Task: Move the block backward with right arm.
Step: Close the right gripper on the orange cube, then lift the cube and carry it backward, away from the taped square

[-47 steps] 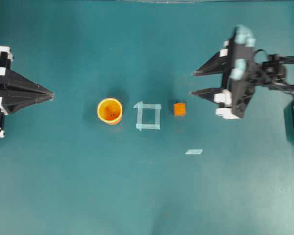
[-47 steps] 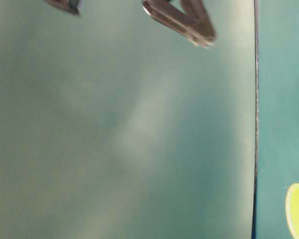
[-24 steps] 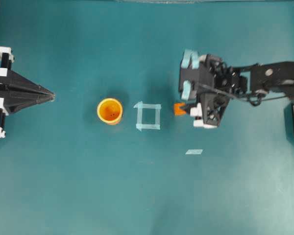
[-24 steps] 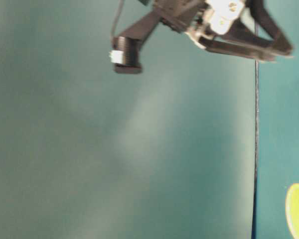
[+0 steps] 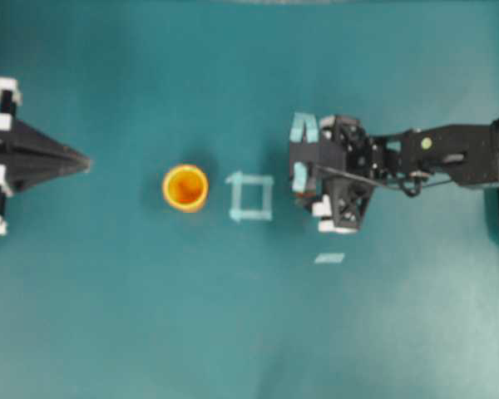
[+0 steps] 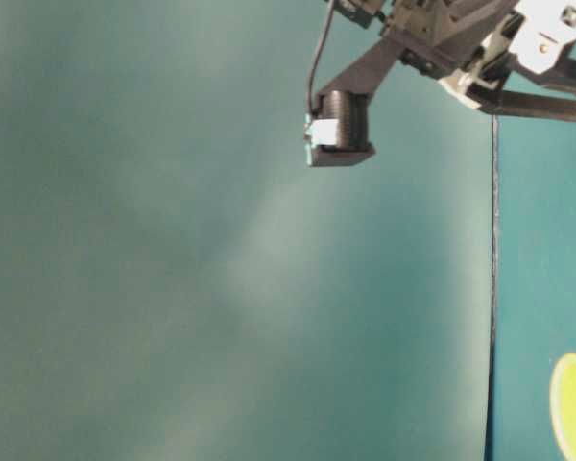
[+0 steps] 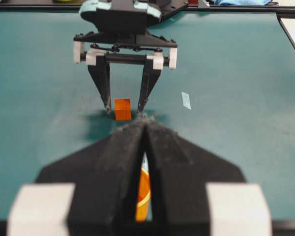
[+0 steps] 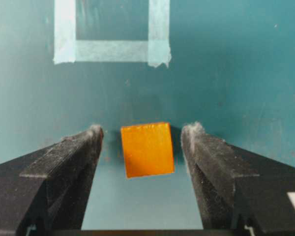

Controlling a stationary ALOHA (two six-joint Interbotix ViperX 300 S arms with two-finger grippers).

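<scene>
My right gripper should close now and would catch the orange block, because its lowered fingers are on either side of the block in the right wrist view.
The block [image 8: 147, 149], a small orange cube, rests on the teal table between the fingers of my right gripper [image 8: 144, 129]. That gripper is open, with a narrow gap on each side of the cube. In the left wrist view the block [image 7: 122, 109] sits between the right gripper's lowered fingertips [image 7: 107, 104]. From overhead the right gripper [image 5: 309, 184] covers the block, which is hidden there. My left gripper [image 5: 83, 160] rests at the far left, shut and holding nothing.
A yellow-orange cup [image 5: 185, 188] stands left of centre. A pale tape square outline [image 5: 250, 197] lies between the cup and the right gripper, just left of the block. A short tape strip [image 5: 329, 258] lies in front of the right gripper.
The right arm has swung in from the right and come down over the block, with its fingers now on either side of it. The left arm has not moved.
</scene>
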